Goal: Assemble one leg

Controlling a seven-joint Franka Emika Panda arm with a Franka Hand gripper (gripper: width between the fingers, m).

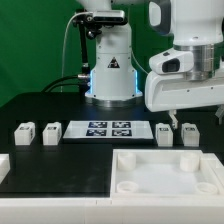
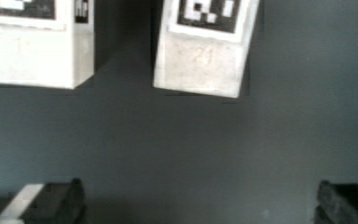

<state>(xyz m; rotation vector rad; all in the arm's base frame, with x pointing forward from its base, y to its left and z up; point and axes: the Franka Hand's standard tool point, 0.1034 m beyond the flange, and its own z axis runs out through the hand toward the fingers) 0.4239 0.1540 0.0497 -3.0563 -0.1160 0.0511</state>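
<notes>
I should next grab the leg's plain end (image 2: pixel 199 66) beside the tag, to fit the leg to the large white tray-like part.
Two legs, small white blocks with black-and-white tags, stand side by side on the black table at the exterior view's right (image 1: pixel 163 132) (image 1: pixel 189 132). My gripper (image 1: pixel 193 116) hangs just above and behind them. In the wrist view the same two legs (image 2: pixel 34 45) (image 2: pixel 206 50) lie ahead of my gripper (image 2: pixel 199 205). It is open: its dark fingertips (image 2: pixel 48 205) stand far apart over bare table, with nothing between them and touching neither block.
Two more white blocks (image 1: pixel 22 132) (image 1: pixel 52 131) stand at the exterior view's left. The marker board (image 1: pixel 108 129) lies in the middle. A large white tray-like part (image 1: pixel 140 158) fills the front right. The robot base (image 1: pixel 110 75) stands behind.
</notes>
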